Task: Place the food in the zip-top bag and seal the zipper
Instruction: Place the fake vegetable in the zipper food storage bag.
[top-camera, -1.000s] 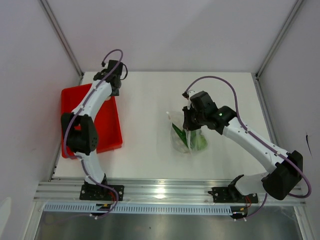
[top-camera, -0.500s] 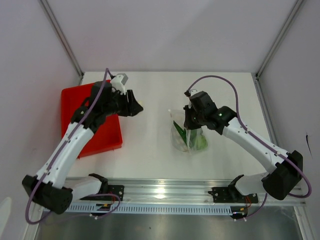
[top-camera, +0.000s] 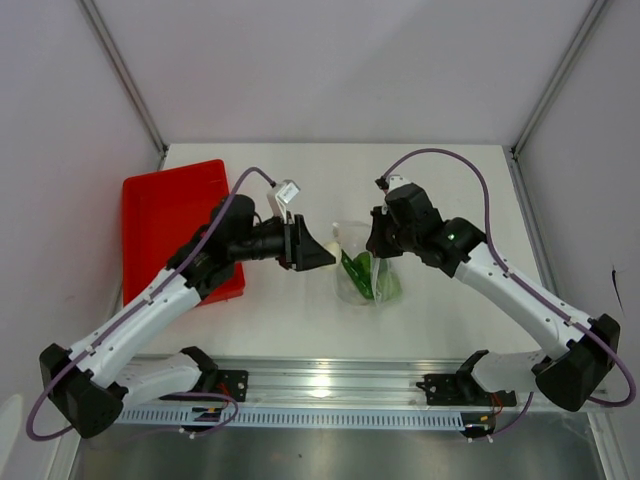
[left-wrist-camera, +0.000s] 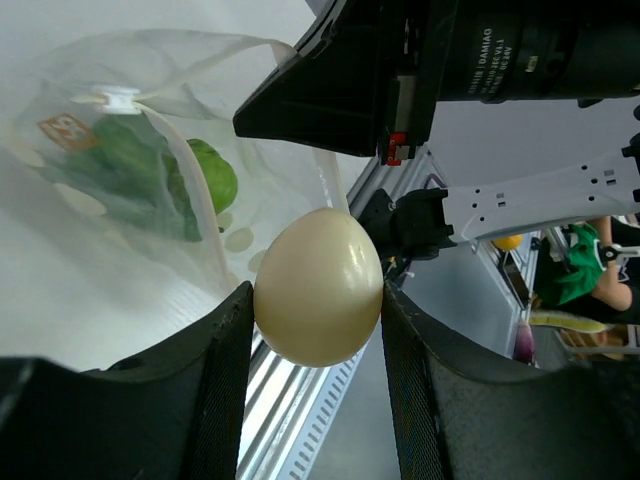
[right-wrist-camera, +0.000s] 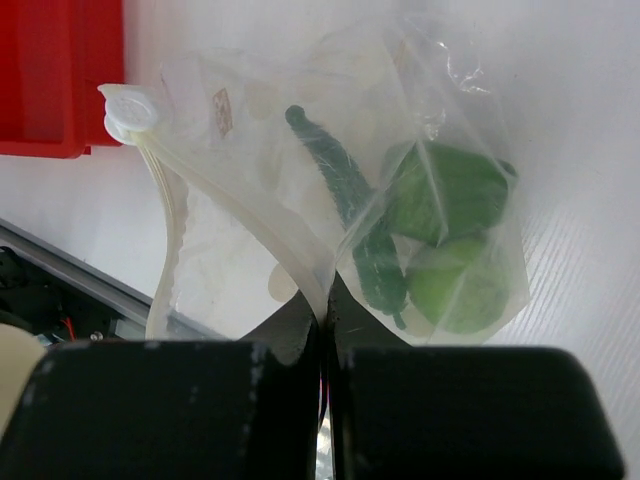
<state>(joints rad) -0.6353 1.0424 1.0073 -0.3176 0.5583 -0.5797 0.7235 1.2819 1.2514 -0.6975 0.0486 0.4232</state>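
Observation:
The small white egg is short of the bag's opening and would fall beside the bag if the left gripper opened now. The left gripper needs to first lower it about 6 cm and move it about 5 cm to the right, toward the bag's opening.
My left gripper (left-wrist-camera: 316, 300) is shut on a small white egg (left-wrist-camera: 320, 275), held between both fingers just left of the zip-top bag (left-wrist-camera: 120, 190). In the top view the left gripper (top-camera: 318, 255) points at the bag (top-camera: 366, 278) from the left. My right gripper (right-wrist-camera: 325, 318) is shut on the bag's mouth edge and holds it up, with the pale zipper (right-wrist-camera: 235, 205) curving away to the left. Inside the clear bag lie a dark green cucumber, a green pepper and a lime-green ball (right-wrist-camera: 460, 285). The right gripper (top-camera: 380, 243) sits at the bag's top.
A red tray (top-camera: 160, 215) lies at the left of the table, behind the left arm. The metal rail (top-camera: 330, 380) runs along the near edge. Frame posts and white walls close in both sides.
The left arm has swung right, from over the red tray to beside the bag, carrying the white egg. The right gripper has kept its hold on the bag, which has shifted slightly.

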